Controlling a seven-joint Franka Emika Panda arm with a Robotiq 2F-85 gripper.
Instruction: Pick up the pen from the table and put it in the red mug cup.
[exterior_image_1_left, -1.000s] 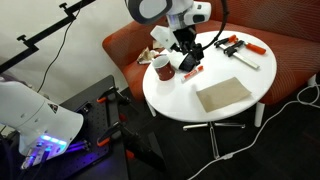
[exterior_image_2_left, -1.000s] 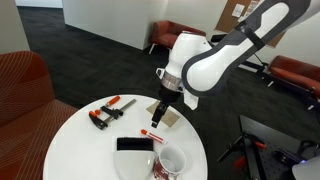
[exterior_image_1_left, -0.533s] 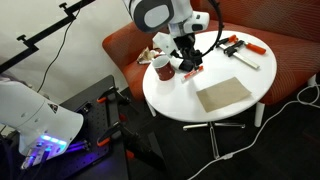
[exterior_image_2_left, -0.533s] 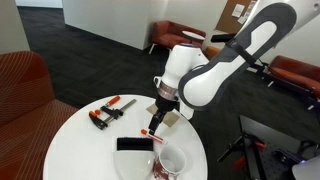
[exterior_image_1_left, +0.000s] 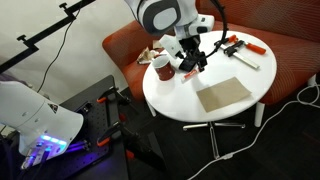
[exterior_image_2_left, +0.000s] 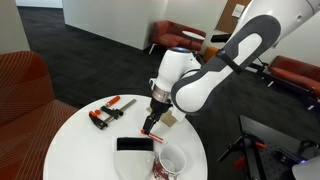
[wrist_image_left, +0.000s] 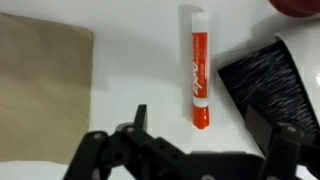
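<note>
It isn't time to close on the pen yet: my fingers are above the pen's red end (wrist_image_left: 201, 115) between them and would miss it if I closed now. I should lower my gripper first.
The red-orange pen (wrist_image_left: 198, 70) lies flat on the round white table (exterior_image_1_left: 190, 102), its paler end pointing away from me in the wrist view. My gripper (wrist_image_left: 205, 135) is open and hovers just above the pen's red end, one finger on either side, not touching it. In both exterior views the gripper (exterior_image_1_left: 190, 66) (exterior_image_2_left: 151, 122) is low over the table, with the pen (exterior_image_2_left: 147, 131) just below it. The red mug cup (exterior_image_1_left: 160, 67) (exterior_image_2_left: 172, 163) stands upright a short way from the pen, its white inside showing; its edge shows in the wrist view (wrist_image_left: 298, 5).
A black-bristled brush (exterior_image_2_left: 135, 145) (wrist_image_left: 262, 85) lies close beside the pen. A brown sheet (exterior_image_1_left: 222, 95) (wrist_image_left: 40, 80) lies on the other side. Black clamps with orange handles (exterior_image_1_left: 240, 47) (exterior_image_2_left: 108, 112) lie at the table's edge. A red sofa (exterior_image_1_left: 290, 60) stands behind.
My gripper has moved down and slightly sideways toward the pen. The pen, the mug and the brush have not moved.
</note>
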